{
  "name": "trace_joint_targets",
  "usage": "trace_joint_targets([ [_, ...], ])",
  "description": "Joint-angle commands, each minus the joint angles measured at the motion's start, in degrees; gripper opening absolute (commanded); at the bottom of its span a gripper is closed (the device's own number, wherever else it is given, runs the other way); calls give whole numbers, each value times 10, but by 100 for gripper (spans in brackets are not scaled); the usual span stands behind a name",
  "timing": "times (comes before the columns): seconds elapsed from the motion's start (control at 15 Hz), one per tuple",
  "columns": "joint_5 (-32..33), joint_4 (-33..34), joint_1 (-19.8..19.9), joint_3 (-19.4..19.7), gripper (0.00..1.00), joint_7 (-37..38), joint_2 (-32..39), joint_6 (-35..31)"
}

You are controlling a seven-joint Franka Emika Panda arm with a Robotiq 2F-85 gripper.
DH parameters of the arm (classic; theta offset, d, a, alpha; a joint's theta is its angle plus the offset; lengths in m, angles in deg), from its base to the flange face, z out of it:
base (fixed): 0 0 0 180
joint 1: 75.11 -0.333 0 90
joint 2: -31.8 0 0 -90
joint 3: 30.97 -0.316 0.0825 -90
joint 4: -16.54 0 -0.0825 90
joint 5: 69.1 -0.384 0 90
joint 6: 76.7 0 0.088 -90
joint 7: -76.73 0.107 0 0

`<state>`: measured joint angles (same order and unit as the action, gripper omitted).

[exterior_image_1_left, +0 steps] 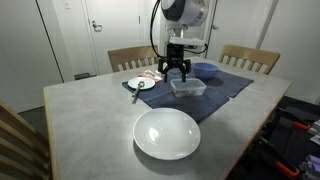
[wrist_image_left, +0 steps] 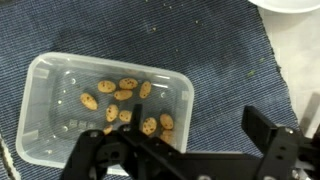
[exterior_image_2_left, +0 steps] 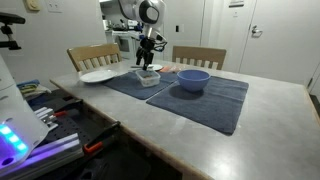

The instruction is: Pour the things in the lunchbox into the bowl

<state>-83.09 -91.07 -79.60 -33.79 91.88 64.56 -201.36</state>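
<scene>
I will next grip the lunchbox (wrist_image_left: pixel 55 100) by its short side, with my fingers on both sides of the lunchbox's rim, so the lunchbox's opposite end stays free to pour into the bowl.
The clear plastic lunchbox (wrist_image_left: pixel 55 100) lies on a dark blue cloth (wrist_image_left: pixel 230 60) and holds several small chocolate-chip cookies (wrist_image_left: pixel 125 92). It shows in both exterior views (exterior_image_1_left: pixel 189 88) (exterior_image_2_left: pixel 149 78). My gripper (wrist_image_left: pixel 185 142) is open just above the box. One finger is over the box and the other is over the cloth outside it. The gripper also shows in both exterior views (exterior_image_1_left: pixel 176 70) (exterior_image_2_left: pixel 146 63). The small blue bowl (exterior_image_2_left: pixel 193 80) stands on the cloth beside the lunchbox, and in both exterior views it sits to the right of the gripper.
A large white round dish (exterior_image_1_left: pixel 167 133) stands on the grey table near the front and also shows in an exterior view (exterior_image_2_left: pixel 98 75). A small white plate (exterior_image_1_left: pixel 141 84) with a utensil lies at the cloth's edge. Wooden chairs (exterior_image_1_left: pixel 250 58) stand behind the table.
</scene>
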Motion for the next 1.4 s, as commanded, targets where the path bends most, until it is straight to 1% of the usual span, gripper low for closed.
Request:
trace_joint_targets([
  [0.0,20,45,-17,10,100,29,28,11],
  [0.53,9,107,-8,6,100,28,84,5],
  [0.8,3,139,-8,2,100,29,109,12],
  [1.0,-3,147,-6,0,100,31,115,14],
  [1.07,-7,146,-5,0,94,31,116,12],
  [1.13,-9,145,-3,0,74,31,115,11],
  [1.33,-16,142,0,0,52,30,114,10],
])
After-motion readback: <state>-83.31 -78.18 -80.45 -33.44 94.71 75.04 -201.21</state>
